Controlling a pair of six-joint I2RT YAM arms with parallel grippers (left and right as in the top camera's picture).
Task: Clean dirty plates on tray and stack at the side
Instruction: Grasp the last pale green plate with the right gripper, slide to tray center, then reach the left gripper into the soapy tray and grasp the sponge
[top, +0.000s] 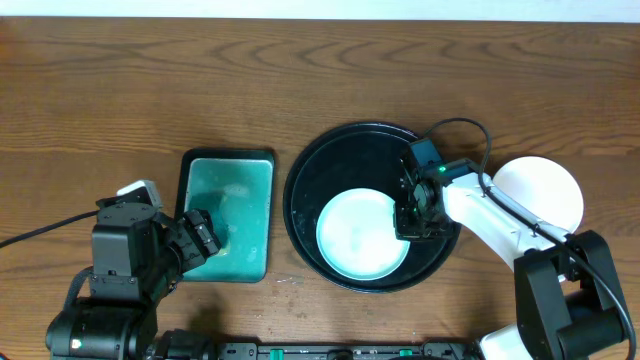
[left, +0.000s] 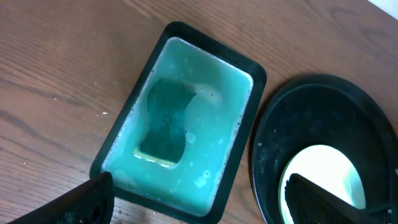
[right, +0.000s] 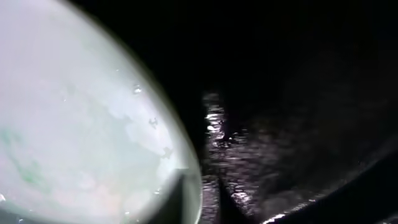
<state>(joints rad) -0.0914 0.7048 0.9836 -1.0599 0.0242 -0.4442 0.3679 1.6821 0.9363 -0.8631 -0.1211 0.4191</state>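
My left gripper grabs the teal sponge's narrow middle next, leaving its broad end free to clean the dirty plate (left: 323, 165).
One pale-mint dirty plate (top: 360, 235) lies in the front half of the black tray (top: 350, 155). My right gripper (top: 412, 222) is at the plate's right edge. In the right wrist view its fingertips (right: 202, 199) sit close on either side of the plate's rim (right: 74, 124), over the wet tray floor (right: 298, 124). My left gripper (top: 200, 240) is open and empty above the front left corner of the teal pad; its fingers (left: 199, 205) are spread wide. The tray (left: 311, 112) and plate (left: 323, 165) also show in the left wrist view.
A rectangular dark-rimmed teal pad (top: 240, 190) holds soapy liquid and a dark teal sponge (left: 165, 127). A white plate (top: 545, 190) sits on the table right of the tray, partly under my right arm. Water drops lie near the pad.
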